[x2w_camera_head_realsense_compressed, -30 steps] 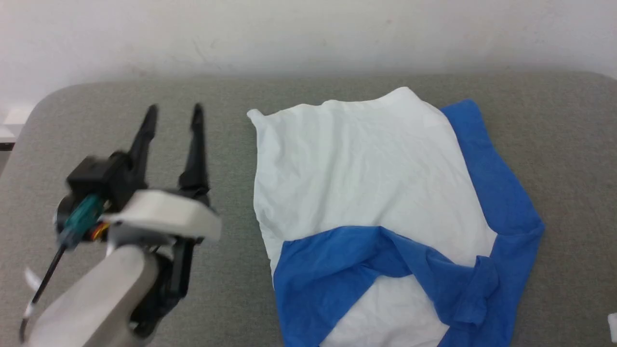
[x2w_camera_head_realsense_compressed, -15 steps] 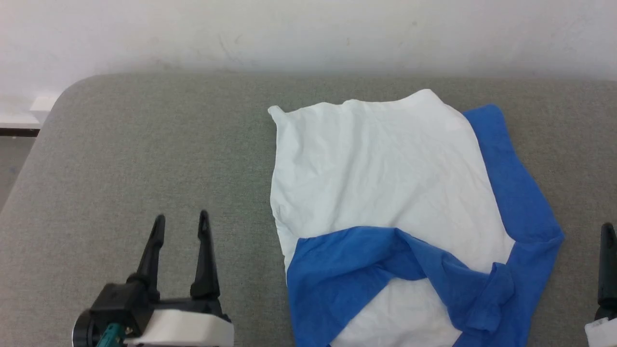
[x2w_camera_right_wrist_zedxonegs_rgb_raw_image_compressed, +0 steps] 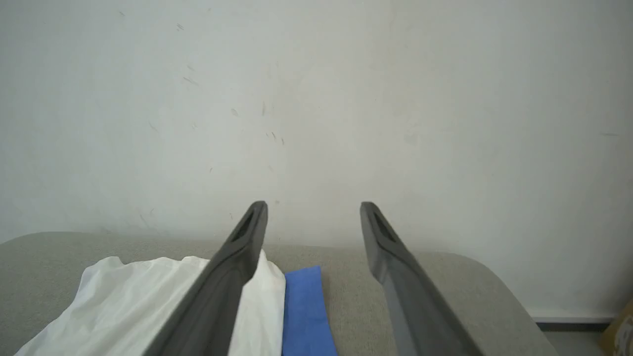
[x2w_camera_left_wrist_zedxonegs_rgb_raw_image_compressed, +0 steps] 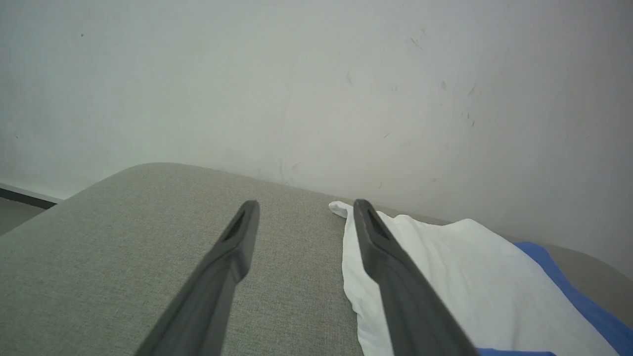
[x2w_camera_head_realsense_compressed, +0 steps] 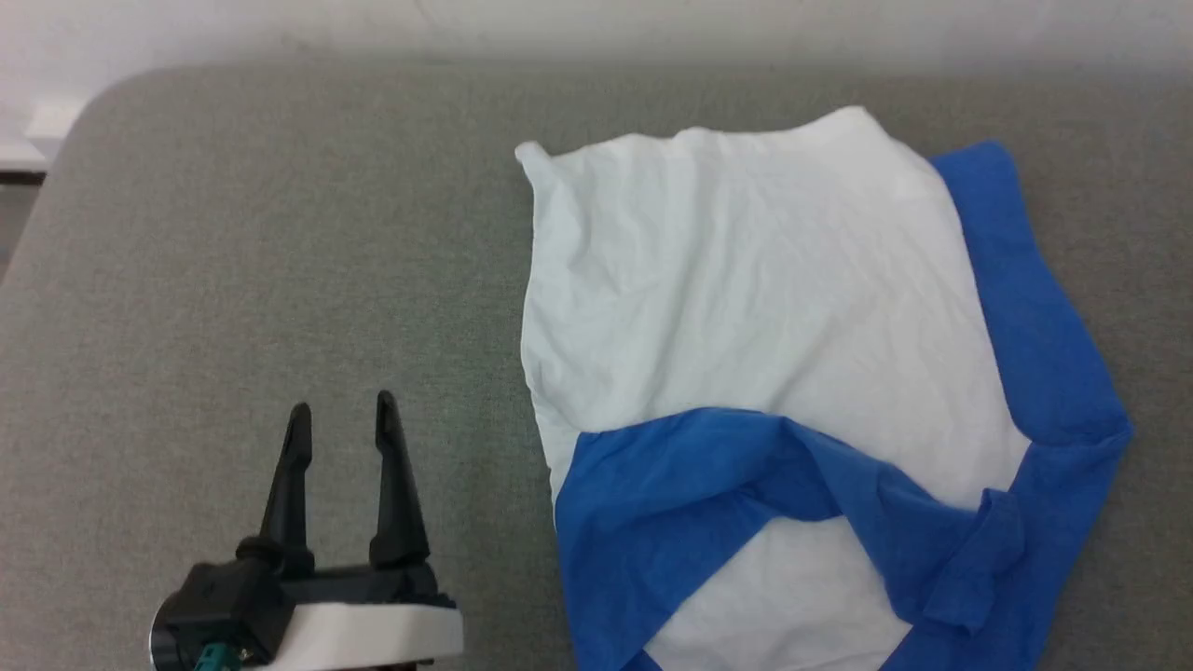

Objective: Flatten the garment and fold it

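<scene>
The right gripper needs to grab the garment by its blue sleeve [x2w_camera_head_realsense_compressed: 1040, 324] next, to fold the garment's side in over the garment's white body [x2w_camera_head_realsense_compressed: 761, 280].
The garment [x2w_camera_head_realsense_compressed: 746, 298], a white T-shirt with blue sleeves, lies rumpled on the grey padded surface [x2w_camera_head_realsense_compressed: 280, 233], right of centre. One blue sleeve is folded across its near part and another runs along its right side. My left gripper [x2w_camera_head_realsense_compressed: 341, 415] is open at the lower left, apart from the shirt, fingers pointing away from me. In the left wrist view that gripper [x2w_camera_left_wrist_zedxonegs_rgb_raw_image_compressed: 302, 206] hovers above the padding with the garment [x2w_camera_left_wrist_zedxonegs_rgb_raw_image_compressed: 445, 267] to its right. In the right wrist view my right gripper [x2w_camera_right_wrist_zedxonegs_rgb_raw_image_compressed: 313, 206] is open above the surface, the garment [x2w_camera_right_wrist_zedxonegs_rgb_raw_image_compressed: 148, 287] at its lower left.
A pale wall [x2w_camera_left_wrist_zedxonegs_rgb_raw_image_compressed: 316, 74] rises directly behind the padded surface. The surface's rounded far left corner [x2w_camera_head_realsense_compressed: 84, 102] drops to the floor, with a white skirting and dark gap beside it. Bare grey padding stretches left of the shirt.
The head camera has tilted down and shifted. My left arm has pulled back from mid-left to the lower left, gripper still open. The garment has not moved on the surface.
</scene>
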